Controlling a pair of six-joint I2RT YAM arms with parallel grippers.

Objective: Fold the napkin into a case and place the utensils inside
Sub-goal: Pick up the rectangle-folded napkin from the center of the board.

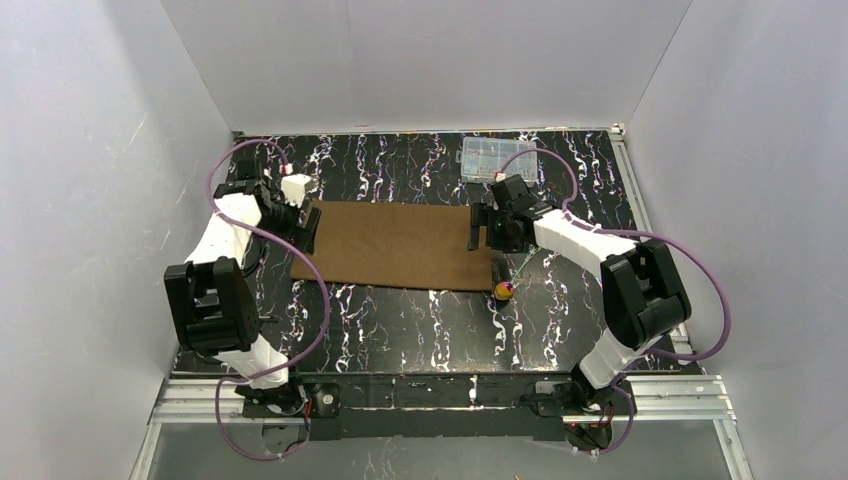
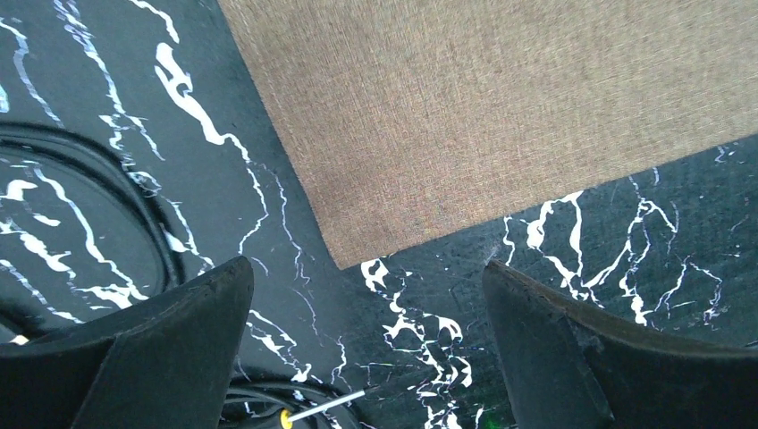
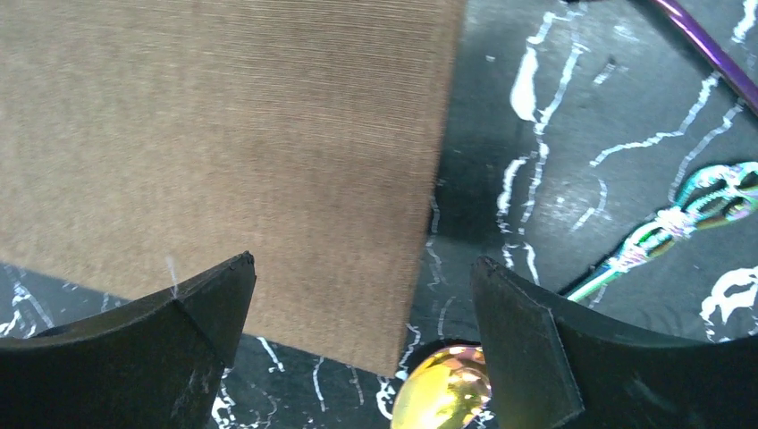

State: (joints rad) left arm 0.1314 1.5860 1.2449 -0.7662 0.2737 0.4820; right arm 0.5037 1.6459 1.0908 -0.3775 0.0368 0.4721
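My right gripper pinches the napkin (image 1: 395, 245) by its short edge beside the utensils next, to fold it across toward the opposite edge.
The brown napkin (image 1: 395, 245) lies flat and spread out in the middle of the black marbled table. My left gripper (image 1: 310, 228) hovers open at its left edge; in the left wrist view the napkin (image 2: 501, 116) shows one corner just ahead of the open gripper (image 2: 368, 295). My right gripper (image 1: 480, 228) is open over the napkin's right edge, above the corner of the napkin (image 3: 223, 134) in its own view (image 3: 362, 286). The utensils (image 1: 505, 288) lie just off that corner: a gold head (image 3: 442, 389) and a slim iridescent handle (image 3: 679, 223).
A clear plastic compartment box (image 1: 492, 158) stands at the back right. Purple cables (image 1: 700, 300) loop off both arms. A black cable and a thin metal pin (image 2: 313, 411) lie near the left gripper. White walls close in three sides of the table.
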